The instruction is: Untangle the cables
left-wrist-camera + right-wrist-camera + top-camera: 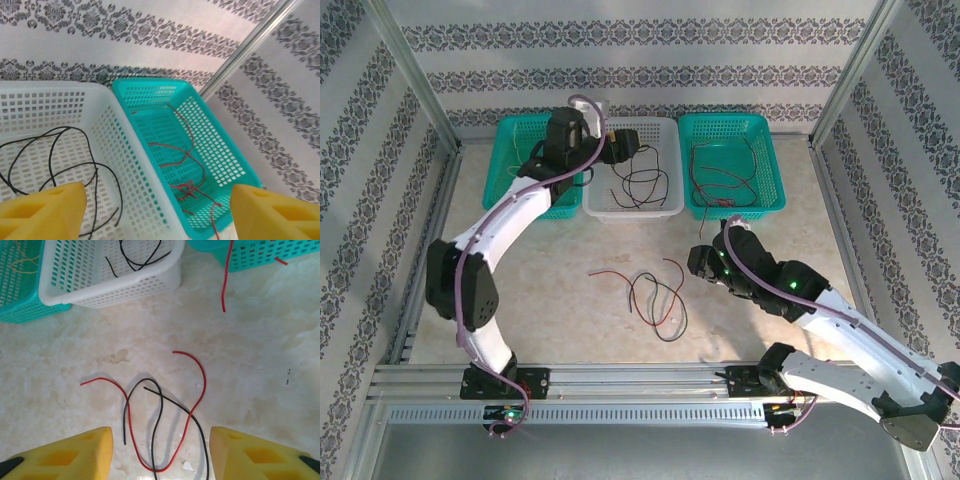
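Observation:
I should next use my right gripper to grab the red cable behind its nearer curved end [663, 320] [171, 461], beside the black crossing, to pull the cable free.
A red cable [204, 375] and a black cable [161, 400] lie crossed over each other on the table, mid-table in the top view as a loose tangle [655, 295]. My right gripper [160, 456] hovers well above them, open, nothing between its yellow fingers [65, 455]; from above it sits right of the tangle [703, 262]. My left gripper [157, 220] is open over the white basket [30, 100], which holds black cables [50, 165]. Red cables [185, 155] lie in the right teal basket [235, 165].
Three baskets line the back of the table: left teal basket [515, 130] with yellow cables [20, 260], white basket [665, 135], right teal basket [775, 150]. One red cable end [225, 285] hangs over the right basket's front. Aluminium frame posts stand at the corners.

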Controlling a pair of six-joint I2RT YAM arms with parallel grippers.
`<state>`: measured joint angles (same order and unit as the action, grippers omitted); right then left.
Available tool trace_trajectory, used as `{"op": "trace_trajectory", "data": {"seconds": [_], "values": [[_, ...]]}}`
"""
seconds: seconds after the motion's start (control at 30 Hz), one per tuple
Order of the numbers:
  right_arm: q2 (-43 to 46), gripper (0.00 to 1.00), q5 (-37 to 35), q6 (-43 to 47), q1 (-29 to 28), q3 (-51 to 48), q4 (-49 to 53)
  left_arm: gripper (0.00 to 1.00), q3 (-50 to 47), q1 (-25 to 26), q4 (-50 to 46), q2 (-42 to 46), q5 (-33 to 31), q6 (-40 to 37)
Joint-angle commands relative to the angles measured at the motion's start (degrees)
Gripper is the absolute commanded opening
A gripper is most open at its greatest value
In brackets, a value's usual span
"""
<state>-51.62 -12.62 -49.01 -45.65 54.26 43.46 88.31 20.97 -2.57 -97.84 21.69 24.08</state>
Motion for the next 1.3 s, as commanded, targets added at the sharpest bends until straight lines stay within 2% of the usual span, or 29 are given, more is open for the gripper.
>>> {"op": "trace_trajectory", "data": {"seconds": [0.0, 0.1, 0.27, 0.47, 0.6, 0.7, 0.97, 1.27], "values": [[-0.9, 0.54, -1.8, 1.8, -0.9, 2.1, -0.1, 0.76, -7.6, -0.1, 0.3, 6.7, 2.8, 1.4], [-2.6, 0.54, -1.3, 2.1, -1.2, 2.2, 0.0, 0.77, -14.6, -0.1, 0.0, 13.4, 3.1, 1.6], [-6.2, 0.54, 0.2, 2.5, -1.5, 1.8, -0.3, 0.77, -24.2, -0.1, -6.0, 24.4, 6.7, 0.5], [-11.9, 0.53, -0.3, -1.2, -1.8, -1.5, -1.1, 0.80, -35.2, -0.1, -7.8, 34.9, 5.3, 3.0], [-15.8, 0.50, 2.0, -5.0, -2.1, -4.9, -3.8, 0.75, -36.3, -0.1, -10.8, 35.4, 5.0, 4.8], [-19.5, 0.48, 2.2, -7.4, -4.4, -5.7, -4.8, 0.70, -36.8, -0.1, -13.0, 35.4, 7.6, 6.0], [-29.9, 0.44, 4.3, -11.0, -6.3, -5.6, -8.0, 0.70, -40.7, -0.1, -12.9, 41.2, 5.2, 5.9], [-43.6, 0.34, 8.9, -9.7, -4.8, 1.2, -4.5, 0.67, -40.7, -0.1, -10.2, 40.3, 5.7, 7.1]]}}
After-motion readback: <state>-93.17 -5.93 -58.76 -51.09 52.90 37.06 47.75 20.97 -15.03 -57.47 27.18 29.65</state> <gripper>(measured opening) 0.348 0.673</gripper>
